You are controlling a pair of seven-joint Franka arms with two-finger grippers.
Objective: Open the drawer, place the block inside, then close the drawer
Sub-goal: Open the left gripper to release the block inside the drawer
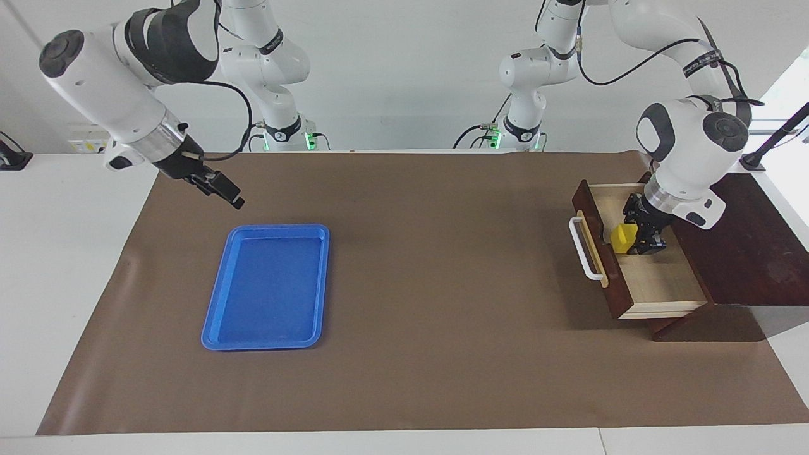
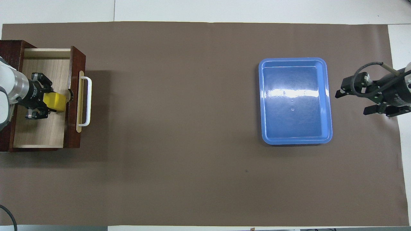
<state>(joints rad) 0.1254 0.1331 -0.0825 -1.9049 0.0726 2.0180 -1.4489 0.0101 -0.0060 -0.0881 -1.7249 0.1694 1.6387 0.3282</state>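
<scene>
The yellow block sits low inside the drawer's pale interior and would rest there, so my left gripper releases the block next.
The dark wooden drawer stands pulled open at the left arm's end of the table, its white handle facing the table's middle. My left gripper reaches down inside it, shut on the yellow block. The block sits low in the pale interior, close against the drawer's front panel. I cannot tell whether it rests on the drawer floor. My right gripper hangs open and empty over the mat at the right arm's end.
A flat blue tray lies on the brown mat toward the right arm's end. The drawer's dark cabinet sits at the table's edge at the left arm's end.
</scene>
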